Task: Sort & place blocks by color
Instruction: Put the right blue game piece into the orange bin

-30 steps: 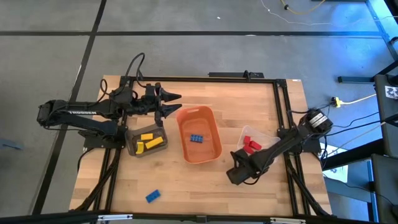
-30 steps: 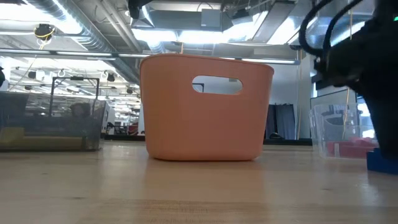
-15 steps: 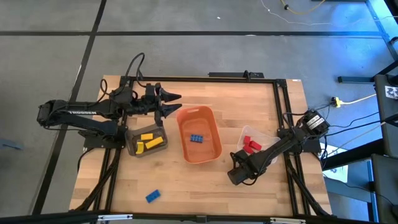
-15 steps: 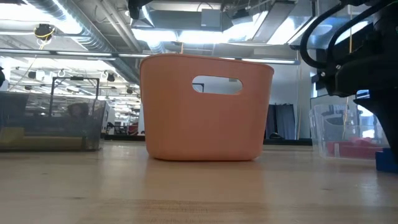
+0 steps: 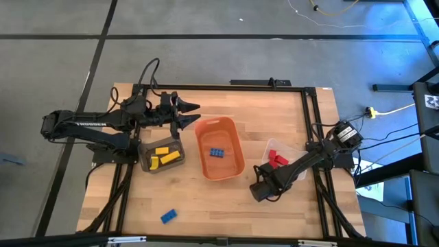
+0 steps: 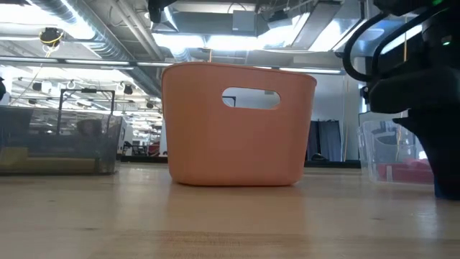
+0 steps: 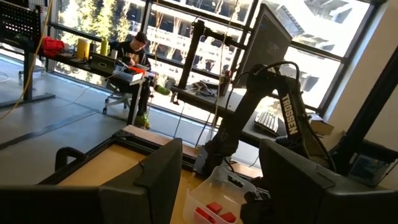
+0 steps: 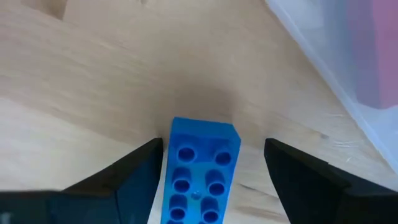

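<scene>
The fingers stand beside the blue block's long sides and closing now would catch the block, so my right gripper closes on it next.
A blue block [image 8: 200, 171] lies studs-up on the wooden table [image 5: 288, 116], right of the tub near the front. My right gripper [image 5: 259, 191] points down over it, open, one finger on each side [image 8: 213, 147]; one finger stands close against the block's long side. In the low view the right gripper [image 6: 431, 144] hides this block. My left gripper [image 5: 190, 113] hangs open and level above the table's far left, beside the orange tub [image 5: 219, 154]. A second blue block [image 5: 168, 217] lies at the near left.
The orange tub holds one blue block [image 5: 217, 152]. A dark bin [image 5: 145, 159] to its left holds yellow blocks [image 5: 164, 156]. A clear bin [image 5: 291, 154] just beyond my right gripper holds red blocks [image 5: 278, 161]. Bare wood lies along the near edge.
My right gripper has sunk a little over the blue block. In the low view the block showed at the right edge a second ago and is now covered by the gripper.
</scene>
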You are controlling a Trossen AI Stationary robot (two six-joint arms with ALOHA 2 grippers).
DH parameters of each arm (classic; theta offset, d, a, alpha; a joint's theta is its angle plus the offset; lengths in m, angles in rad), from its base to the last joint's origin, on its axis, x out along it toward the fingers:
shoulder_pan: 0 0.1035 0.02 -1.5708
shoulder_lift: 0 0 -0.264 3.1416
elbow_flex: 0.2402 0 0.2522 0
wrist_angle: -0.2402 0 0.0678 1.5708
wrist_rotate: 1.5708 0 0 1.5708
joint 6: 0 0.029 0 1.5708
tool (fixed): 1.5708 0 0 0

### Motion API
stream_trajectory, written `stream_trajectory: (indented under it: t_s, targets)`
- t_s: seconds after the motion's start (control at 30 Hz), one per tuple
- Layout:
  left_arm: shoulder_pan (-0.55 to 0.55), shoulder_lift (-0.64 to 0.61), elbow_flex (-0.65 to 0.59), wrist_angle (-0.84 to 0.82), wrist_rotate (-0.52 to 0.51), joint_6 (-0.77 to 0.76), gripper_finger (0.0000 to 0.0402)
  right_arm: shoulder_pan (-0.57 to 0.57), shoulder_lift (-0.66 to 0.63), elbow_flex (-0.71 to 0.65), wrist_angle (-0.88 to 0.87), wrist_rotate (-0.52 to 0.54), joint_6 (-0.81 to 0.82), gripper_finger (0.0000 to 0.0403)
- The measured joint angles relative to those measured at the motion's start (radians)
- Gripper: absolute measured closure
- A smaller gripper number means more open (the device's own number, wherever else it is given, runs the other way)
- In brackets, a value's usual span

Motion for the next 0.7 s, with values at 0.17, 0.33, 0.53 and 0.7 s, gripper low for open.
stream_trajectory:
  t_s: [0.17, 0.33, 0.53, 0.7]
  targets:
    - [0.000, 0.000, 0.000, 0.000, 0.000, -0.002, 0.0196, -0.004, 0.000, 0.000, 0.000, 0.005, 0.004, 0.0122]
    - [0.000, 0.000, 0.000, 0.000, 0.000, -0.002, 0.0196, -0.004, 0.000, 0.000, 0.005, -0.012, 0.004, 0.0175]
    - [0.000, 0.000, 0.000, 0.000, -0.026, -0.002, 0.0196, -0.003, -0.008, 0.006, 0.011, -0.033, -0.051, 0.0263]
    - [0.000, 0.000, 0.000, 0.000, -0.026, -0.002, 0.0197, -0.003, -0.131, 0.016, 0.042, -0.062, -0.262, 0.0263]
